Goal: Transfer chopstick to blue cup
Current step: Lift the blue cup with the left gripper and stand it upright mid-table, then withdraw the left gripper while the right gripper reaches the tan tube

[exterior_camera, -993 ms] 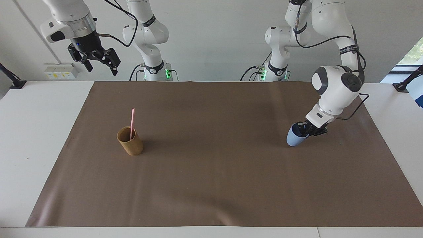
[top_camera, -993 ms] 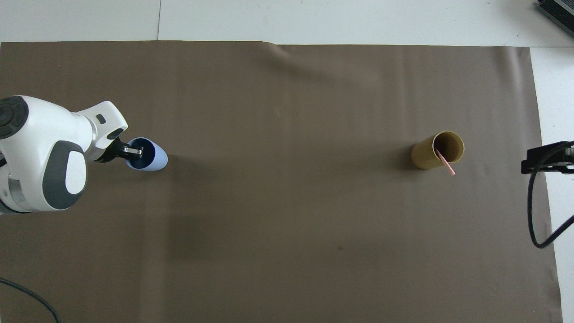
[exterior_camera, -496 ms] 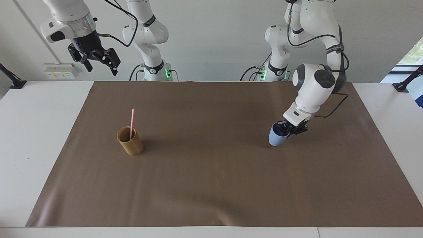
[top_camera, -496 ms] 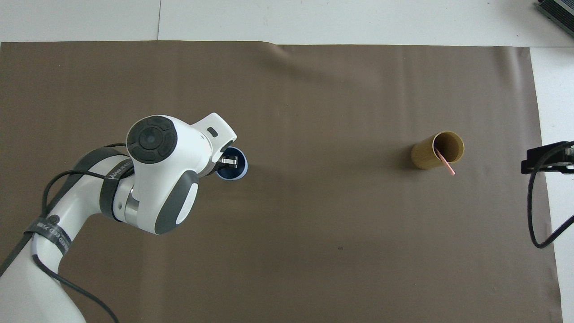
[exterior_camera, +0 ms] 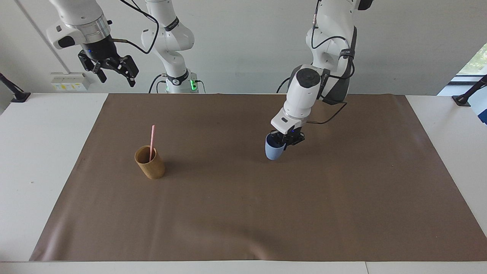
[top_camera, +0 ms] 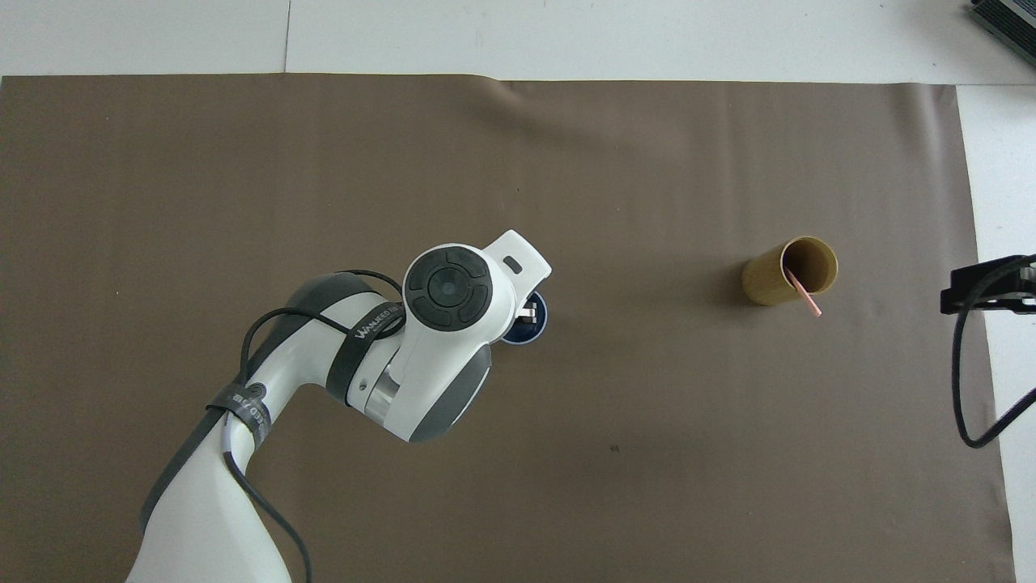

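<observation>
Next, my right gripper grabs the chopstick by its top end [top_camera: 816, 310] to transfer it to the blue cup [top_camera: 536, 328].
The blue cup [exterior_camera: 273, 151] is near the middle of the brown mat, roughly upright; whether its base touches the mat I cannot tell. My left gripper [exterior_camera: 283, 142] is shut on the blue cup's rim, one finger inside it. In the overhead view the left arm's wrist covers most of the blue cup [top_camera: 536, 328], and the left gripper [top_camera: 530, 312] shows at the rim. The pink chopstick [exterior_camera: 152, 140] stands leaning in the tan cup [exterior_camera: 150, 165] toward the right arm's end. My right gripper [exterior_camera: 117, 79] waits open, high over the table's edge at that end.
The brown mat [exterior_camera: 243, 213] covers most of the white table [exterior_camera: 38, 152]. In the overhead view the tan cup [top_camera: 777, 279] holds the chopstick [top_camera: 803, 294], with the right gripper [top_camera: 971, 293] at the frame's edge beside it. A black cable hangs from the right arm.
My left gripper has carried the blue cup from the left arm's end of the mat toward the middle, closer to the tan cup. The right arm, tan cup and chopstick have not moved.
</observation>
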